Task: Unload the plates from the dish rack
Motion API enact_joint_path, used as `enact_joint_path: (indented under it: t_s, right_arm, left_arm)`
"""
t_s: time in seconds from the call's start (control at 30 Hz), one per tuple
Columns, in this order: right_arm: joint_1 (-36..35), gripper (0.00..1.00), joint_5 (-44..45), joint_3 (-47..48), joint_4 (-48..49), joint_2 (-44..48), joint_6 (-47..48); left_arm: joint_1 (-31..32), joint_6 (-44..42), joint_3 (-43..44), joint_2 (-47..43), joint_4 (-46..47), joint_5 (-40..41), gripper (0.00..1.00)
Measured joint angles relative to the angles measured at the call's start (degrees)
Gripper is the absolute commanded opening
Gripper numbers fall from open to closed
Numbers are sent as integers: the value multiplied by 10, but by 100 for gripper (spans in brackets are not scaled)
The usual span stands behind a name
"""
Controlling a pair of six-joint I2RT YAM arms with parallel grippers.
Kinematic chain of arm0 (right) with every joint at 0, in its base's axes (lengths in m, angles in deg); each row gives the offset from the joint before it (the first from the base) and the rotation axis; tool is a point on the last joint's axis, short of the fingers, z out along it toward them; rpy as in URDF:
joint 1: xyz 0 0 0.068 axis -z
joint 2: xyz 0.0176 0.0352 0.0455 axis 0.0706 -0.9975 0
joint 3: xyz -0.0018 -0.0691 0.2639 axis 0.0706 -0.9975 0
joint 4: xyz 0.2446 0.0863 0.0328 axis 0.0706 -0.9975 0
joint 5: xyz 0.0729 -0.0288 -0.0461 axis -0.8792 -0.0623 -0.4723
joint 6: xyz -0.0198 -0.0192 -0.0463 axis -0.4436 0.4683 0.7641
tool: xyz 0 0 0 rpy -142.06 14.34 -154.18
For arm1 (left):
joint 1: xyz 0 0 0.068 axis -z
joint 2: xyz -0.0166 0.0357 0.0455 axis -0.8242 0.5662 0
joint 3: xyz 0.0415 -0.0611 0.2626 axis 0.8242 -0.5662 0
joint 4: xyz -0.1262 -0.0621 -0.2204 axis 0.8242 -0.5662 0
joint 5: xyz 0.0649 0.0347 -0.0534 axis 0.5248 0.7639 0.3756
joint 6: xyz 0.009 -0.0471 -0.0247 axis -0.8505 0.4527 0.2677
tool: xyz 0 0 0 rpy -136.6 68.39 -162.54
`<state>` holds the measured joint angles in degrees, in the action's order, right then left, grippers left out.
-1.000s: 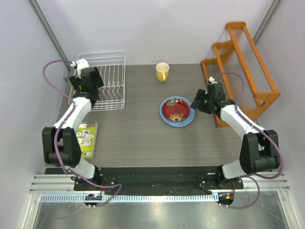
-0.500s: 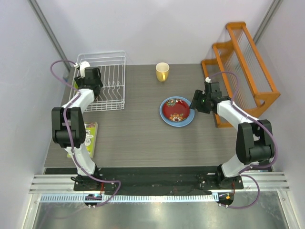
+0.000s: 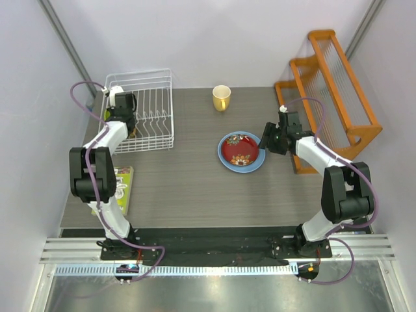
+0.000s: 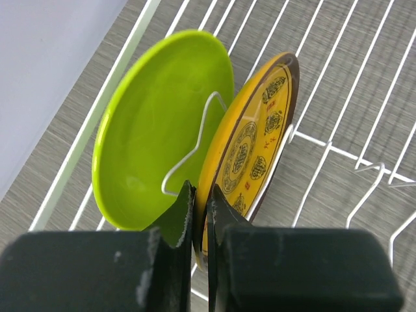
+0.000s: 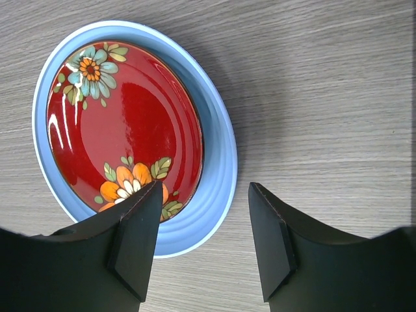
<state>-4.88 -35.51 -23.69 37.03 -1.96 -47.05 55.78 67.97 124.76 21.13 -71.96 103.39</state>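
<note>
My right gripper needs to set the yellow patterned plate (image 4: 253, 136) onto the red floral plate, so it should next grab the yellow patterned plate by its free rim.
In the white wire dish rack (image 3: 155, 97) two plates stand on edge between the tines: a lime green plate (image 4: 156, 123) and, to its right, a yellow patterned plate (image 4: 253, 136). My left gripper (image 4: 200, 203) is shut on the yellow plate's near rim. It shows at the rack's left end (image 3: 123, 119) in the top view. On the table a red floral plate (image 5: 123, 123) lies inside a larger light blue plate (image 5: 218, 188). My right gripper (image 5: 205, 187) hangs open over the blue plate's right rim, holding nothing.
A yellow cup (image 3: 221, 97) stands at the back of the table, between the rack and the stacked plates. An orange wooden slatted rack (image 3: 331, 84) fills the back right. A flat green printed packet (image 3: 119, 188) lies at the table's left edge.
My left gripper has reached into the rack and its jaws have shut on the yellow plate's rim. The right gripper lowered slightly and then held still, open.
</note>
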Motion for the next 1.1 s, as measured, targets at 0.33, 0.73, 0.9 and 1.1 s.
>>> enact_joint_path:
  t_s: [0.33,0.73,0.9,1.1]
  right_arm:
    - [0,62,2,0,-1,6,-1]
    - [-17,63,13,-3,1,80,-8]
    - [-61,63,-5,-17,52,108,-26]
    - [-124,63,-33,-41,133,103,-65]
  left_arm:
    - [10,-37,0,-83,-17,22,0]
    - [96,-54,-1,-221,-45,19,0]
    - [122,36,-41,-239,-53,-137,0]
    - [153,138,-116,-210,-41,-317,0]
